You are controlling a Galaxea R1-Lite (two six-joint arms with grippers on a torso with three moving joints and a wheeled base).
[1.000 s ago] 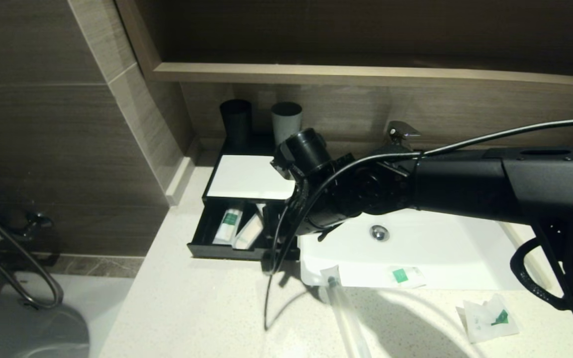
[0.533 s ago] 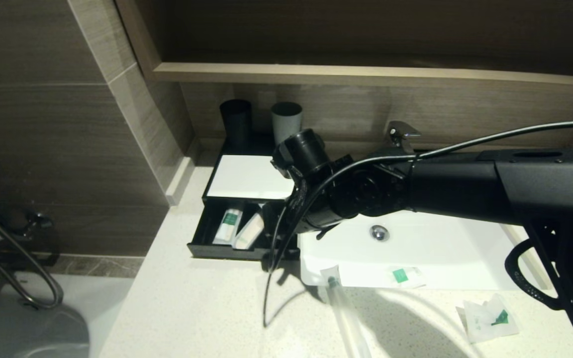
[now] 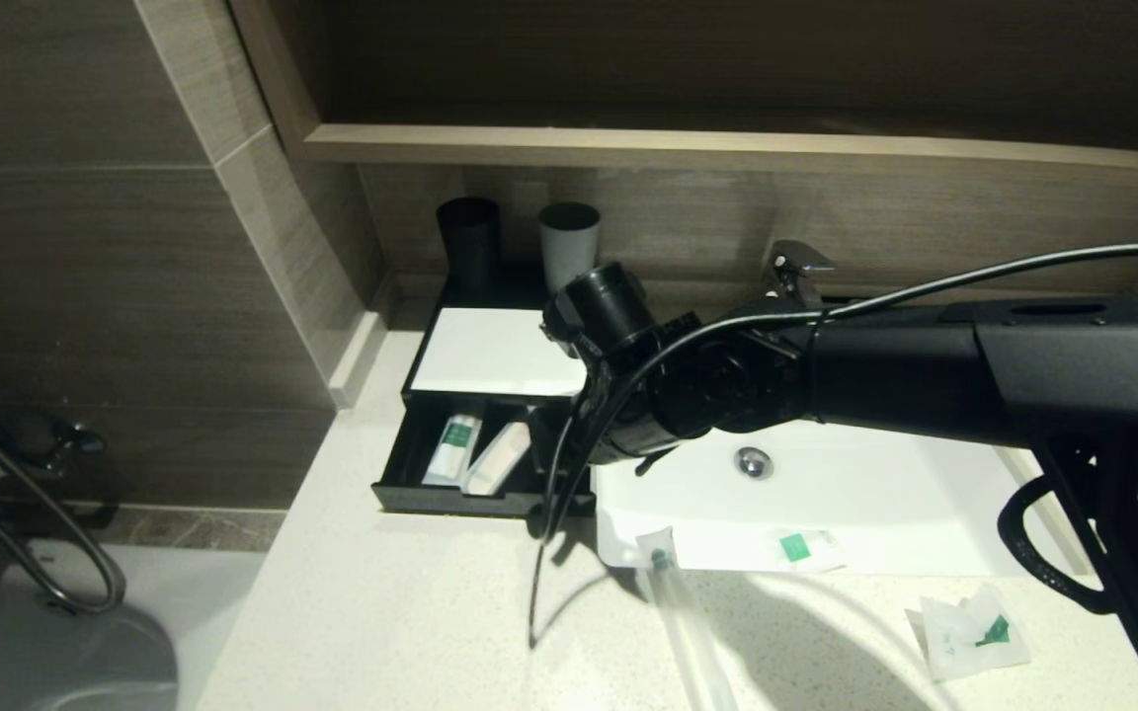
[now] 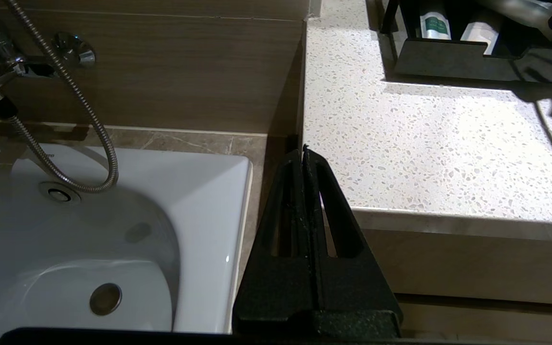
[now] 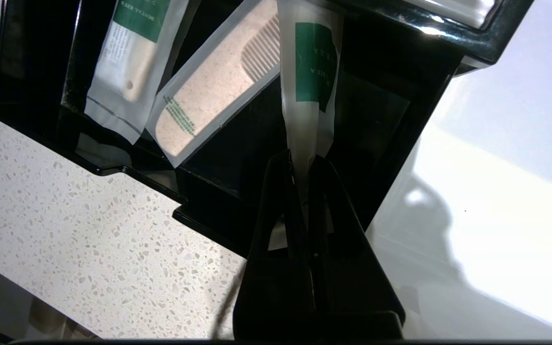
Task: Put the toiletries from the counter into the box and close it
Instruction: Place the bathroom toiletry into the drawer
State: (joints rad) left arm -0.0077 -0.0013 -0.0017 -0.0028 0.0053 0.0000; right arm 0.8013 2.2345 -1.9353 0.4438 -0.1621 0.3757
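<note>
My right gripper opens now: the white packet (image 5: 312, 69) hangs between the comb packet and the drawer's side, so it would come to rest in the drawer (image 5: 373, 118).
The black box (image 3: 401, 484) stands at the counter's back left with its drawer pulled open. A dental kit packet (image 5: 127, 62) and a comb packet (image 5: 213, 96) lie in the drawer; both also show in the head view (image 3: 475, 454). My right gripper (image 5: 303, 158) is shut on a white packet with a green label (image 5: 310, 96) and holds it over the drawer's right part. In the head view my right arm (image 3: 707, 385) hides that gripper. My left gripper (image 4: 303, 151) is shut and empty, parked low beside the counter's left edge.
On the counter (image 3: 411, 612) lie a long clear packet (image 3: 688, 632) and a white packet with a green mark (image 3: 969, 632). A green-labelled packet (image 3: 806, 548) lies at the sink's (image 3: 885, 494) front rim. Two cups (image 3: 569, 237) stand on the back of the box's top. A bathtub (image 4: 113, 230) is to the left.
My right arm has shifted slightly to the right and down by the drawer, still holding the packet. The left arm has not moved.
</note>
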